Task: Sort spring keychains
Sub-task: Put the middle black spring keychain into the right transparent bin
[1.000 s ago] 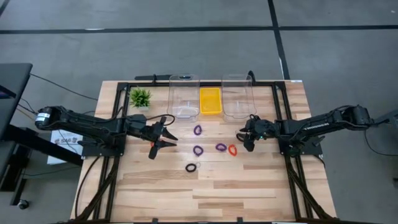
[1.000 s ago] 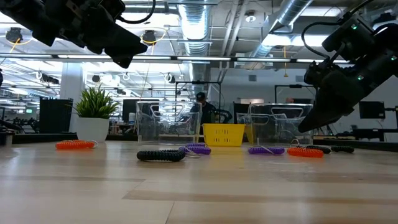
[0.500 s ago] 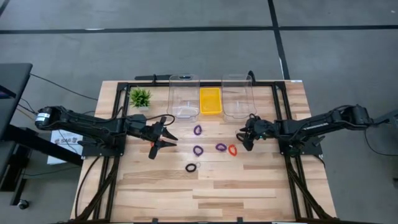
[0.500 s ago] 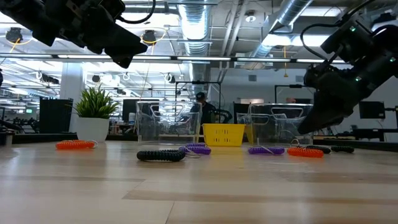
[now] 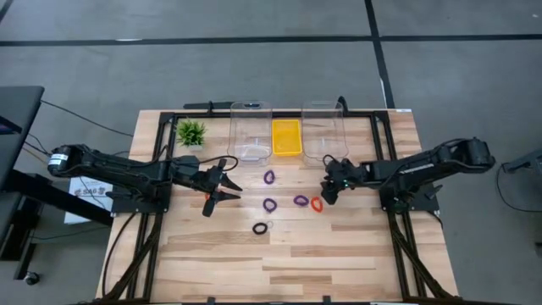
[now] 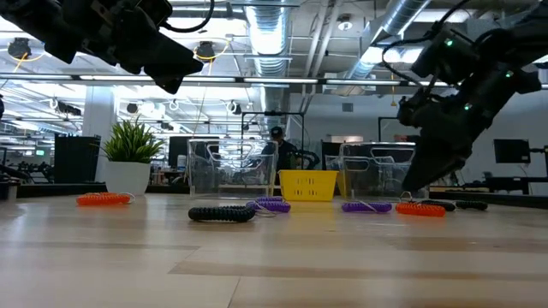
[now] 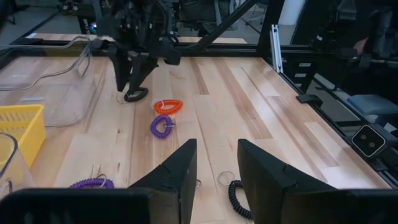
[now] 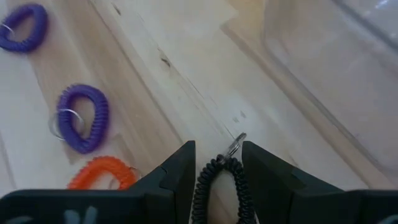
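Observation:
My right gripper should grab the black keychain next by its metal ring point(image 8: 233, 147), so that it can sort the keychain into a clear bin point(image 8: 329, 68).
Several spring keychains lie flat on the table: purple ones point(image 5: 268, 177), point(image 5: 270, 204), point(image 5: 301, 201), a red-orange one point(image 5: 317, 204), a black one point(image 5: 260, 228), and another red-orange one point(image 5: 207, 200) under my left gripper. My left gripper point(image 5: 227, 180) hangs open over the table's left part and holds nothing. My right gripper point(image 5: 329, 191) is open and points down just right of the red-orange keychain. Its fingers stand on either side of a black keychain point(image 8: 217, 180), which lies on the wood point(image 7: 135, 95), with the tips point(image 6: 413, 183) a little above table level.
Two clear bins point(image 5: 251, 131), point(image 5: 323, 131) stand at the far edge with a yellow basket point(image 5: 286, 137) between them. A small green plant point(image 5: 191, 132) stands at the far left. Black frame rails run down both sides. The near half of the table is bare wood.
My right gripper has moved a little toward the table's left and down, tipping more steeply toward the table, and now stands over the black keychain. My left arm and the keychains have kept still.

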`<action>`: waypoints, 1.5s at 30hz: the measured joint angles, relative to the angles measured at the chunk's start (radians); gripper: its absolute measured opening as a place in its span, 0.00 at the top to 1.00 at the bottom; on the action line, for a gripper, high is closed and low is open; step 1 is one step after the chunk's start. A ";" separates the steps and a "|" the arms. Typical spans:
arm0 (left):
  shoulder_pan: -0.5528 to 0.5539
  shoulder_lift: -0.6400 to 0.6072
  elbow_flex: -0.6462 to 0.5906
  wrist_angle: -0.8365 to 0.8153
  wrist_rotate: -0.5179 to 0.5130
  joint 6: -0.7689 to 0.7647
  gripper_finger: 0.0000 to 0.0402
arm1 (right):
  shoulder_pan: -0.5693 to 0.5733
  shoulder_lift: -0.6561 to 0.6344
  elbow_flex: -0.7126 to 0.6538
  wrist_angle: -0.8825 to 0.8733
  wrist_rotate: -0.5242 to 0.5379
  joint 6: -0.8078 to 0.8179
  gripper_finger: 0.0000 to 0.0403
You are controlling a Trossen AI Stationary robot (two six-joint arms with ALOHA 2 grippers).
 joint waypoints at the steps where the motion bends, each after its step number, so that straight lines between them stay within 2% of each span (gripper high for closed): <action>1: 0.000 0.000 0.000 0.000 0.000 0.000 0.72 | 0.000 0.019 0.005 0.000 0.001 0.000 0.70; 9: 0.000 0.000 0.000 0.000 0.000 0.000 0.72 | -0.001 0.130 0.068 -0.030 0.021 -0.008 0.70; 17: 0.000 0.000 0.000 0.000 0.000 0.000 0.72 | -0.001 0.144 0.091 -0.057 0.022 -0.007 0.70; 22: 0.000 0.000 0.000 0.000 0.000 0.000 0.72 | -0.001 0.136 0.092 -0.085 0.024 0.006 0.78; 30: 0.000 0.000 0.000 0.000 0.000 0.000 0.72 | 0.001 0.135 0.092 -0.089 0.003 0.007 0.98; 39: 0.000 0.000 0.000 0.000 0.000 0.000 0.72 | 0.001 0.121 0.092 -0.109 -0.028 0.008 0.99; 45: 0.000 0.000 0.000 0.000 0.000 0.000 0.72 | 0.028 0.060 0.091 -0.131 -0.033 0.015 0.99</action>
